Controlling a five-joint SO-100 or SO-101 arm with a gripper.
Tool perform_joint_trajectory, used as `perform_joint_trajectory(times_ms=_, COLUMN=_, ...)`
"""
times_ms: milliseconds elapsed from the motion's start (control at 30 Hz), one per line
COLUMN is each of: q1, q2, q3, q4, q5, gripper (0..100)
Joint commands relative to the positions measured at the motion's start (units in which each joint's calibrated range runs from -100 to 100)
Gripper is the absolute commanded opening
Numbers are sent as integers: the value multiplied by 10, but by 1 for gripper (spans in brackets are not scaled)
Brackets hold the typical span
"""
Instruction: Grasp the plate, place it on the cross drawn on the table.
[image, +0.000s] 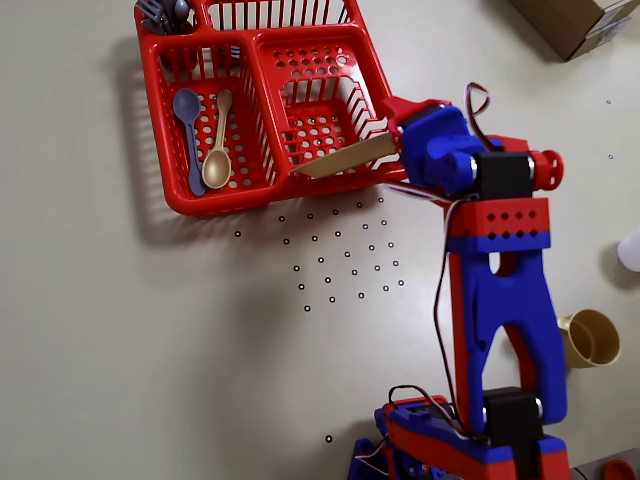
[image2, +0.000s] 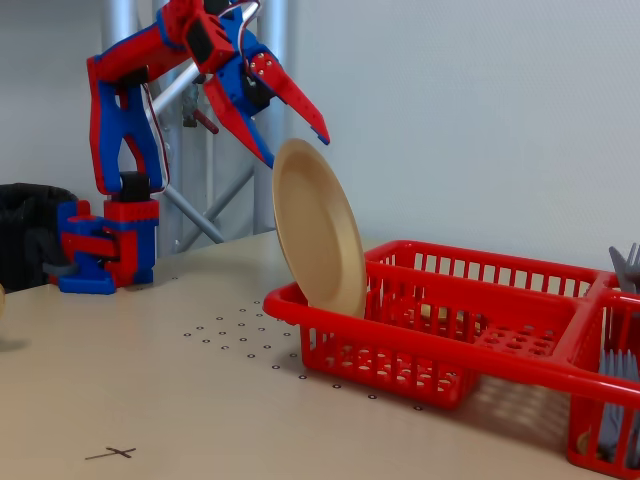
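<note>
The plate is in the basket. My gripper will next grab the plate by its rim (image: 372, 142) to lift it out for the cross.
A tan plate (image2: 318, 235) stands on edge, leaning, in the near left compartment of a red dish basket (image2: 400, 360). In the overhead view the plate (image: 345, 157) shows edge-on across the basket's lower right compartment. My gripper (image2: 296, 148) is open just above the plate's top rim, with the blue finger on one side and the red finger on the other; whether they touch it is unclear. In the overhead view my gripper (image: 390, 135) sits at the plate's right end. A small black cross (image2: 120, 453) is drawn on the table at the front left.
The basket (image: 175, 185) also holds a blue spoon (image: 187, 115), a tan spoon (image: 218, 160) and grey cutlery (image: 165, 12). A tan cup (image: 592, 338) and a cardboard box (image: 580, 20) stand to the right. A grid of small dots (image: 340, 250) marks the table.
</note>
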Motion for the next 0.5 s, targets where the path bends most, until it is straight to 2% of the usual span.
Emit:
perform_joint_trajectory(times_ms=0, q1=5, q2=2, q3=-52, q4=-1, q5=1, gripper=24)
perform_joint_trajectory(times_ms=467, q1=23, q2=40, q3=-38, q4=-1, q5=17, gripper=23)
